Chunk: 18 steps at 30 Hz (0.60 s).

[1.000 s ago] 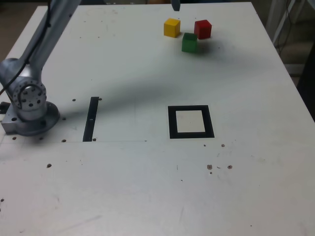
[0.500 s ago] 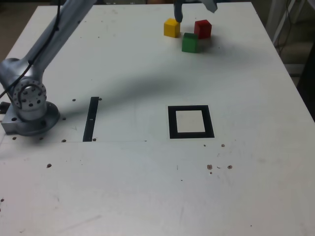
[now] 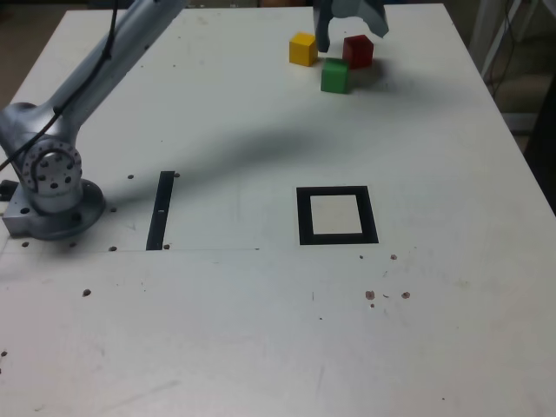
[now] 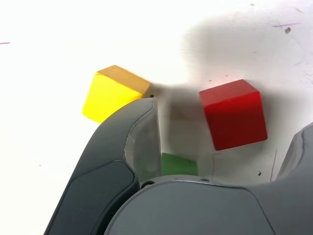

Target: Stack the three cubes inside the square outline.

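My gripper's fingers are high above the bottom of the red cube, so it is too early to close. My gripper lowers first, then closes on the cube.
Three cubes sit close together at the far side of the table: yellow (image 3: 302, 49), red (image 3: 358, 51) and green (image 3: 334, 76). My gripper (image 3: 350, 35) hangs open just over them. One finger (image 3: 322, 36) reaches down between the yellow and red cubes. In the wrist view the red cube (image 4: 234, 113) lies between the spread fingers of the gripper (image 4: 227, 122). The yellow cube (image 4: 113, 91) is outside one finger (image 4: 128, 137), and the green cube (image 4: 179, 165) is half hidden behind the gripper body. Nothing is held. The square outline (image 3: 303, 216) lies bare mid-table, well nearer than the cubes.
The arm's base (image 3: 49, 187) stands at the exterior view's left, and the arm slants across the table's far left. A thin black strip (image 3: 161, 208) lies next to the base. Small dark specks (image 3: 387, 295) dot the white table (image 3: 261, 330).
The gripper has come down from the top edge of the exterior view to just over the cubes. The cubes and the outline have not moved.
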Available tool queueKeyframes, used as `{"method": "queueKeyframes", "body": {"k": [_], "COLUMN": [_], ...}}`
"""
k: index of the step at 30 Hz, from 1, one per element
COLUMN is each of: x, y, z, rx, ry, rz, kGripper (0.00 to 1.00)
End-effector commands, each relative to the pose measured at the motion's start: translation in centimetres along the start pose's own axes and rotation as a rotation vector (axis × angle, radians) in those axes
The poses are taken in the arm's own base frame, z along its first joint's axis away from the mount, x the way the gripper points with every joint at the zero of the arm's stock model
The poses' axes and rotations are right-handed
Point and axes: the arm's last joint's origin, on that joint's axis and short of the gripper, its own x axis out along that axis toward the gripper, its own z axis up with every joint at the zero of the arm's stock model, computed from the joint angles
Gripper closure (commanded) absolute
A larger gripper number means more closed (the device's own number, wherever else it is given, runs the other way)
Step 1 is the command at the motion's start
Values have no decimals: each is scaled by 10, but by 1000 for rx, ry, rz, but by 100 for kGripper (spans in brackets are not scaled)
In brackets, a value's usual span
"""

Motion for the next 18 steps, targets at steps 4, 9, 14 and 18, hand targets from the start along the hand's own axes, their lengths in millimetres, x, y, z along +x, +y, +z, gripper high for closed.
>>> {"method": "queueKeyframes", "body": {"k": [4, 9, 14, 18], "x": [5, 12, 17, 20], "y": [-1, -1, -2, -3], "z": [6, 8, 9, 9], "rx": [11, 17, 22, 26], "ry": [-12, -1, 12, 18], "rz": [7, -1, -11, -21], "kGripper": [5, 5, 7, 10]}}
